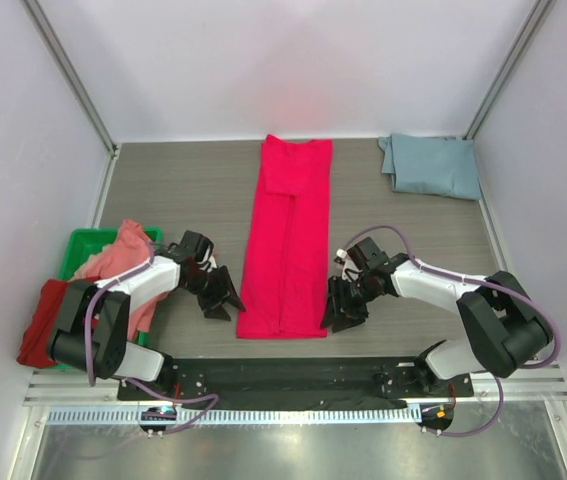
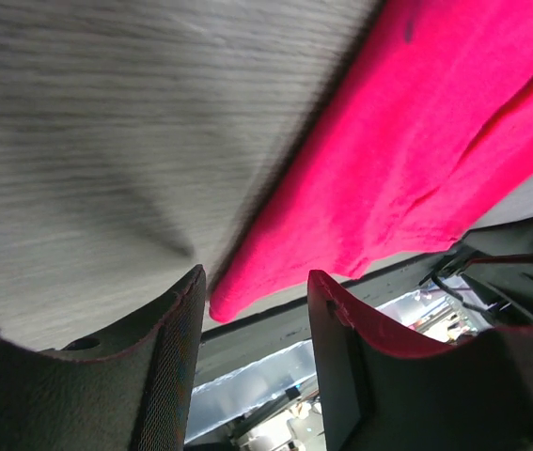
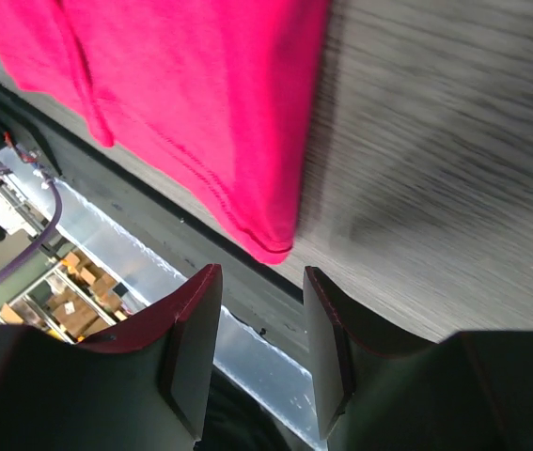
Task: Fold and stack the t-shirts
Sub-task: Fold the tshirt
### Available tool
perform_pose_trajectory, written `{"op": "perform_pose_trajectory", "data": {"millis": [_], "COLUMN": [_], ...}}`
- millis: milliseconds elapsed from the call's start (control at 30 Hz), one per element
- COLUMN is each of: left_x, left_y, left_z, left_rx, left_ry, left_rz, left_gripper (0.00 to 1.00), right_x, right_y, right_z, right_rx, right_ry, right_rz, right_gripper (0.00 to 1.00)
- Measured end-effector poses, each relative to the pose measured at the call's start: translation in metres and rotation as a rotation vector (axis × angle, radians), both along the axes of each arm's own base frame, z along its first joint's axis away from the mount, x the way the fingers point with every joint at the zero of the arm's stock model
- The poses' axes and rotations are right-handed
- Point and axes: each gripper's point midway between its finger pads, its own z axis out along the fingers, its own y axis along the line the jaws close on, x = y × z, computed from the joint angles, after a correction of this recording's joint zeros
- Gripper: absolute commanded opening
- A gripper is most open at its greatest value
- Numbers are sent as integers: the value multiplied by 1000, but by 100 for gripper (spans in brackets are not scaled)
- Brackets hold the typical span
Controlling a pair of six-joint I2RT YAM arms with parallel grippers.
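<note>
Next, the right gripper grabs the crimson-pink t-shirt's near corner, opposite the left gripper's corner, to fold the t-shirt's near end evenly over the strip.
A bright crimson-pink t-shirt (image 1: pixel 286 240) lies folded into a long strip down the middle of the table. My left gripper (image 1: pixel 224 297) hangs open just left of its near left corner (image 2: pixel 224 303), nothing between the fingers. On the other side, my right gripper (image 1: pixel 341 309) is open too, just off the near right corner (image 3: pixel 275 246). A dusty blue-grey t-shirt (image 1: pixel 430 165) lies folded at the far right. A salmon pink t-shirt (image 1: pixel 123 260) is heaped in the bin, and a dark red t-shirt (image 1: pixel 41 325) hangs over its near left side.
The green plastic bin (image 1: pixel 81 243) stands at the table's left edge beside the left arm. A black base rail (image 1: pixel 283 375) runs along the near edge. White walls close in the table on three sides.
</note>
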Motion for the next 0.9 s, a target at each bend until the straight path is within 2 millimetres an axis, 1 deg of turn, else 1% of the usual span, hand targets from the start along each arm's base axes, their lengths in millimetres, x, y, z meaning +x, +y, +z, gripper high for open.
{"op": "perform_pose_trajectory", "data": {"millis": [167, 400, 567, 733, 867, 900], "left_x": [1, 0, -4, -8, -12, -13], "left_y": [-1, -2, -5, -6, -7, -8], "left_z": [-8, -10, -10, -11, -12, -13], "left_rx": [6, 4, -4, 0, 4, 5], "left_ry": [32, 61, 77, 87, 87, 87], "left_rz": [16, 33, 24, 7, -20, -27], "left_gripper": [46, 44, 44, 34, 30, 26], "right_x": [-1, 8, 11, 10, 8, 9], "right_y": [-3, 2, 7, 11, 12, 12], "right_z": [-8, -16, -16, -16, -17, -17], "right_rx": [-29, -33, -22, -18, -22, -23], "right_ry": [20, 26, 42, 39, 40, 40], "right_rz": [-29, -67, -81, -73, -71, -72], "right_gripper": [47, 48, 48, 46, 44, 43]}}
